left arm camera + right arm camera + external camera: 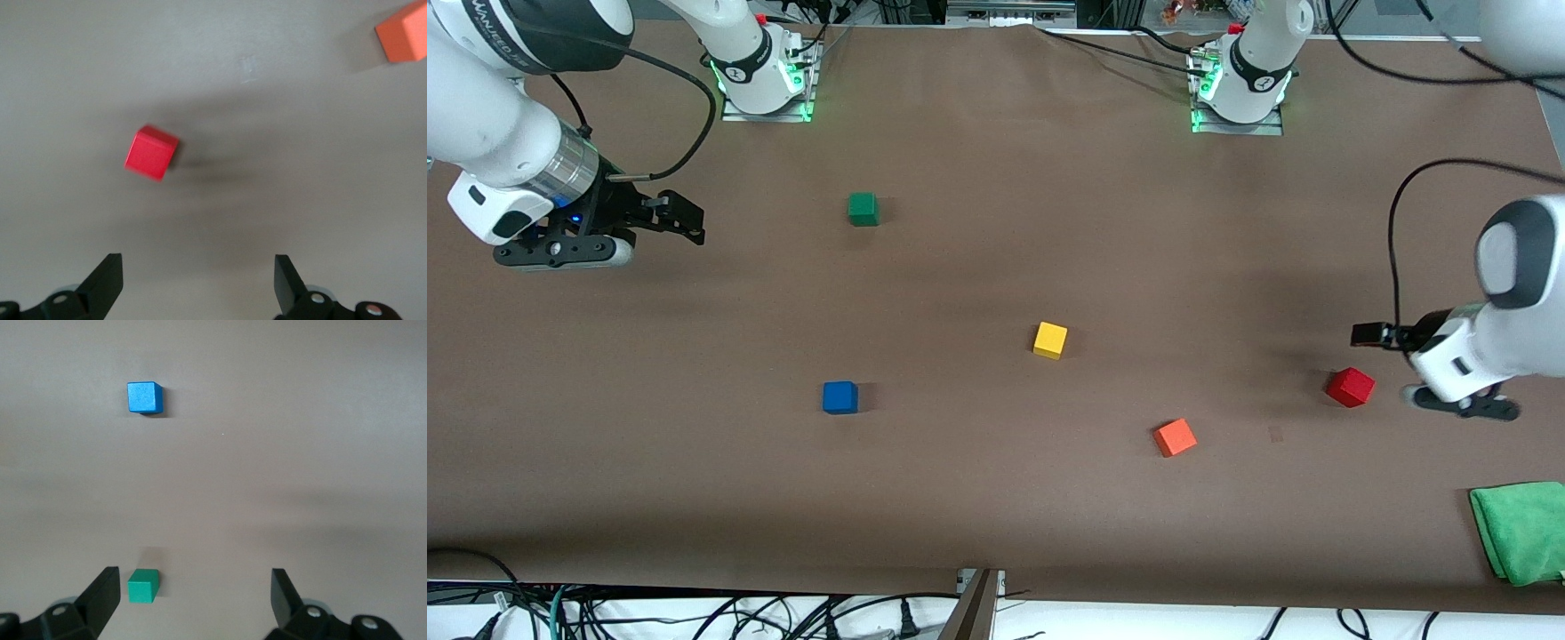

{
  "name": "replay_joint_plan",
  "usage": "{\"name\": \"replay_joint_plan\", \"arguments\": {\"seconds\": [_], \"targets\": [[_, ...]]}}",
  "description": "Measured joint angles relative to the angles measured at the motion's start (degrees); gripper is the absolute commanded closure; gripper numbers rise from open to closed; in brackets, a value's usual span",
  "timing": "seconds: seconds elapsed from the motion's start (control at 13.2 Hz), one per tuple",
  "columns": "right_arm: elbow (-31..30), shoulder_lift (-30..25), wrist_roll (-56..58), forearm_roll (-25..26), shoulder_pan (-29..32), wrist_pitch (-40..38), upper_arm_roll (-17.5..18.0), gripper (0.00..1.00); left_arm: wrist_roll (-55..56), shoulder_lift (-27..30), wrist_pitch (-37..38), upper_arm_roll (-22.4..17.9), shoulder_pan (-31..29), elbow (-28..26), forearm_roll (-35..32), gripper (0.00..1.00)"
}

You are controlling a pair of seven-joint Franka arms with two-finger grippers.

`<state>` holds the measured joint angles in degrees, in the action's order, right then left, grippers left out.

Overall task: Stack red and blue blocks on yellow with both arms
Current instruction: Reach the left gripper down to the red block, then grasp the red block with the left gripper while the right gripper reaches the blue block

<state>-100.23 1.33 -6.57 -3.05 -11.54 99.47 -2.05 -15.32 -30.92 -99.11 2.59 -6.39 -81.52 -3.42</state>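
Note:
My right gripper is to grab the blue cube (pixel 840 397) by its opposite sides next, so that it can stack it on the yellow cube (pixel 1050 340).
The red cube (pixel 1350 388) lies toward the left arm's end of the table, and also shows in the left wrist view (pixel 151 153). My left gripper (pixel 1374 336) is open and empty (pixel 198 261), in the air close beside the red cube and apart from it. The blue cube (pixel 840 397) lies nearer the right arm's end, and shows in the right wrist view (pixel 145 397). The yellow cube (pixel 1050 340) sits alone near the table's middle. My right gripper (pixel 680 218) is open and empty (pixel 195 579), up over the right arm's end of the table.
An orange cube (pixel 1175 437) lies between the yellow and red cubes, nearer the front camera (pixel 403 33). A dark green cube (pixel 863 209) lies farther from the camera, beside my right gripper (pixel 143 585). A green cloth (pixel 1520 532) lies at the left arm's end.

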Motion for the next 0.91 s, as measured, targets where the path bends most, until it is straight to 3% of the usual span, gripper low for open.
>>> {"name": "replay_joint_plan", "arguments": {"seconds": [0.23,0.53,0.68,0.91], "targets": [[-0.05,0.02,-0.43,0.00,-0.18,0.04,0.07,0.00,-11.45,-5.09,-8.11,-0.17,-1.87,-0.47,-0.53,0.00],[0.38,1.71,-4.19,-0.06,-2.73,1.27,0.32,0.00,-20.01,-7.50,-21.01,-0.18,-4.25,-5.88,-0.53,0.00],[2.00,5.06,-5.75,-0.10,-4.43,3.53,0.45,0.00,-21.41,-7.53,-25.73,-0.18,-4.30,-8.98,-0.53,0.00],[4.09,14.65,-6.24,-0.11,-6.31,13.58,0.49,0.00,-22.87,-7.63,-28.55,-0.19,-5.23,-11.37,-0.53,0.00]]}}
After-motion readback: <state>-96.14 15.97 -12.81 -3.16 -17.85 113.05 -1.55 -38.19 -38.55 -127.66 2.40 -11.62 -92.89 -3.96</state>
